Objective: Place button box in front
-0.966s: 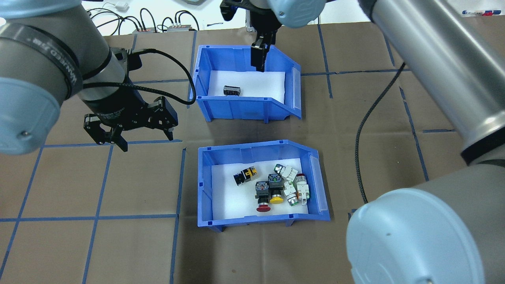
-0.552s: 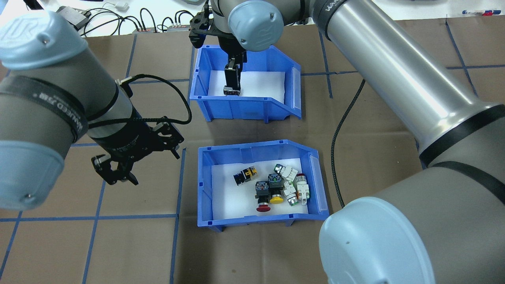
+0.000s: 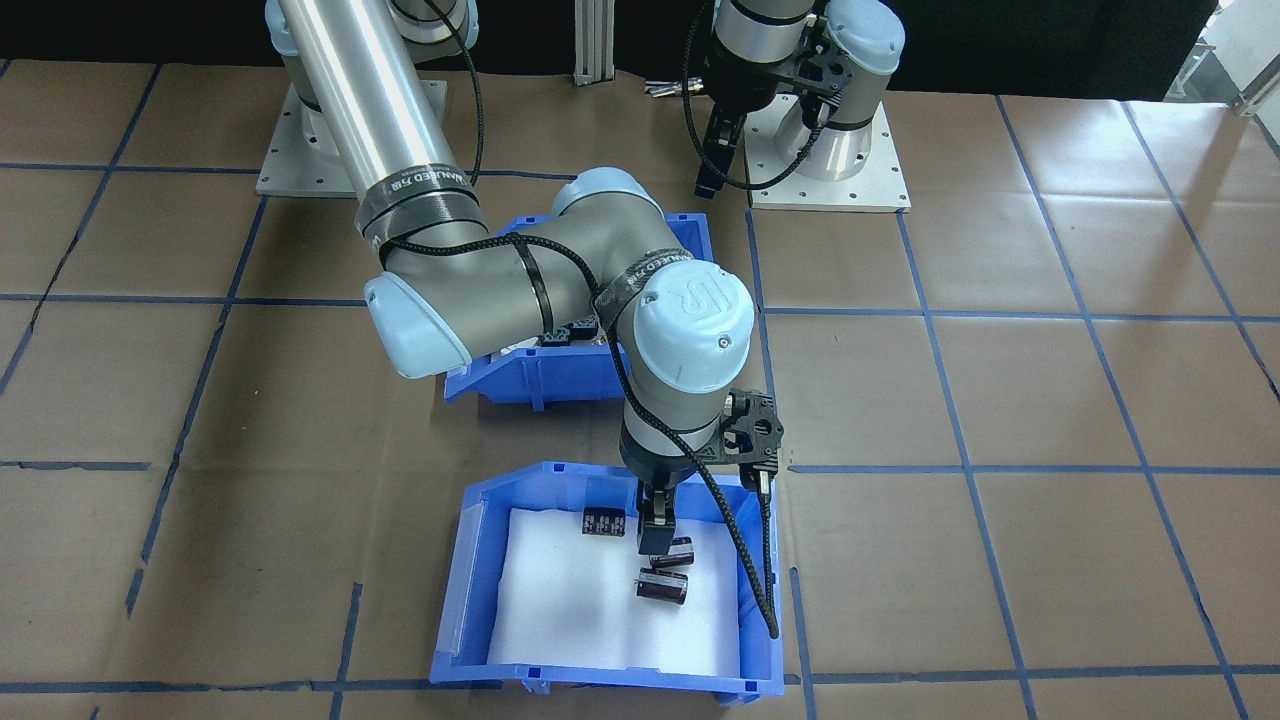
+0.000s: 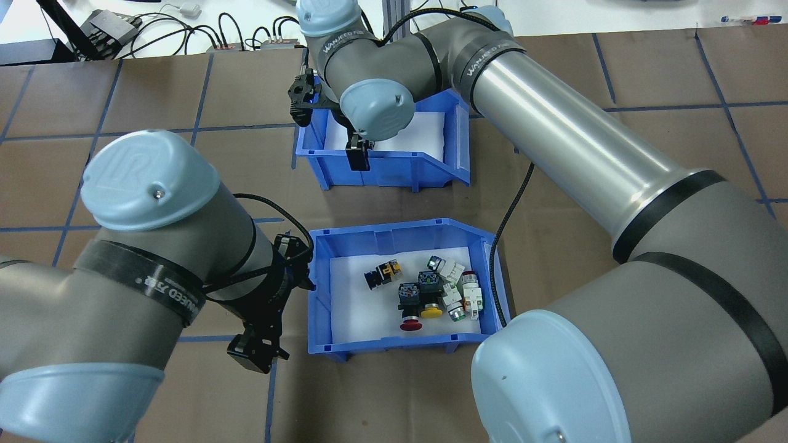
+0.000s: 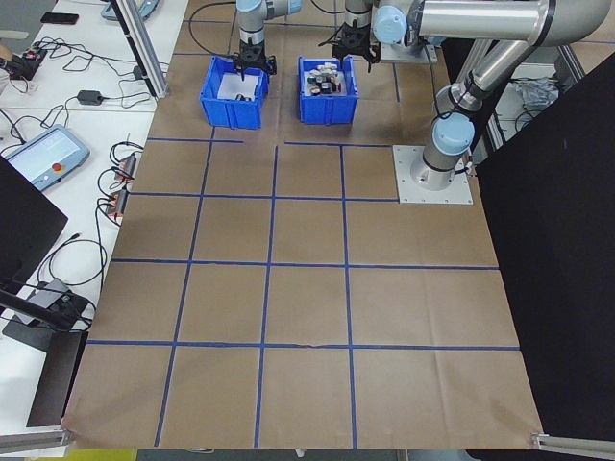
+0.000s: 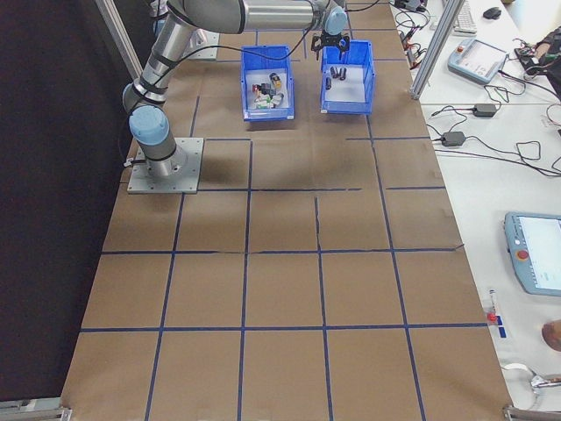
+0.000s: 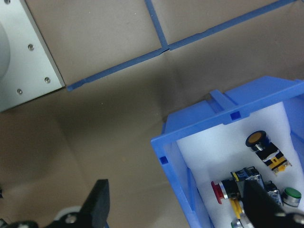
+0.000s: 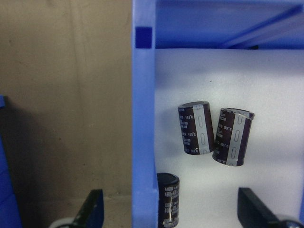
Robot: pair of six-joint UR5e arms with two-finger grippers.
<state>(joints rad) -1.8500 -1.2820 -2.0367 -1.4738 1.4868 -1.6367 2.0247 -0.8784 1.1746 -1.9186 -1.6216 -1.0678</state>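
Note:
My right gripper grabs the other blue bin by its slotted side rim (image 3: pixel 576 472) next, to free the front spot for the button box (image 3: pixel 546 377).
The button box (image 4: pixel 394 234) is a blue bin with a white liner, holding red, yellow, white and black push-buttons (image 4: pixel 431 289). It sits nearer the robot than a matching blue bin (image 4: pixel 455 141). My left gripper (image 4: pixel 277 307) hangs at the button box's left wall. In the left wrist view my left gripper (image 7: pixel 178 209) is open, with the box wall (image 7: pixel 199 127) between its fingers. My right gripper (image 4: pixel 357 157) is open over the other bin's near left corner. In its wrist view the right gripper (image 8: pixel 171 209) straddles that bin's wall (image 8: pixel 143 142).
Black cylindrical parts (image 3: pixel 662 587) lie on the other bin's white liner (image 3: pixel 580 610). The right arm (image 3: pixel 520 270) covers most of the button box from the front. Its cable (image 4: pixel 511 215) hangs beside the box. Cables and devices (image 4: pixel 184 24) lie beyond the table.
My left gripper has come toward the robot and right, up to the button box's left wall. My right gripper has crossed the other bin from its back to its near left corner.

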